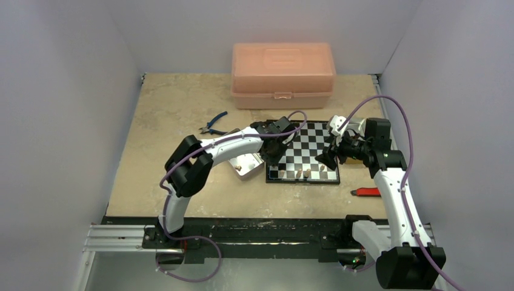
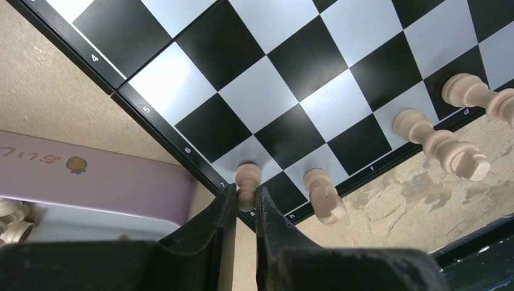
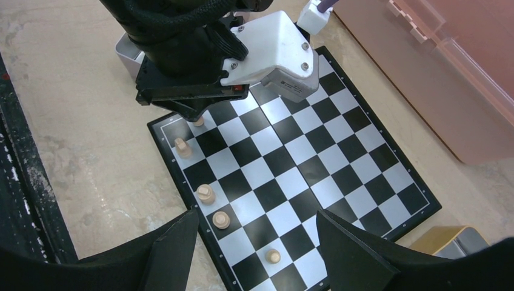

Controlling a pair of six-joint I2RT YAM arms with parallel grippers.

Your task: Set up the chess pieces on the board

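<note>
My left gripper opens next, since the pawn's base rests on the flat white square and the pawn would stand there.
The board (image 1: 315,136) lies flat between my two arms, black and silvery-white checks. My left gripper (image 2: 245,194) is shut on a light tan pawn (image 2: 248,177) whose base rests on a white square by the board's near-left corner. Other tan chess pieces stand along the near edge row, one (image 2: 324,195) row nearer than the pawn: one diagonal to the pawn, then two taller ones (image 2: 439,142) (image 2: 479,96). My right gripper (image 3: 257,236) hangs open above the board's right side, nothing between its fingers; toward the near edge stand tan pieces (image 3: 205,193) (image 3: 221,219) (image 3: 273,256). From the top view, the left gripper (image 1: 274,156) and right gripper (image 1: 325,159) both hover over the board.
A metal tin (image 1: 248,165) with more tan pieces sits just left of the board. A large pink box (image 1: 282,74) stands behind it. Blue-handled pliers (image 1: 213,124) lie at the back left, a red tool (image 1: 367,192) at the front right, a gold object (image 3: 451,241) by the board's right edge.
</note>
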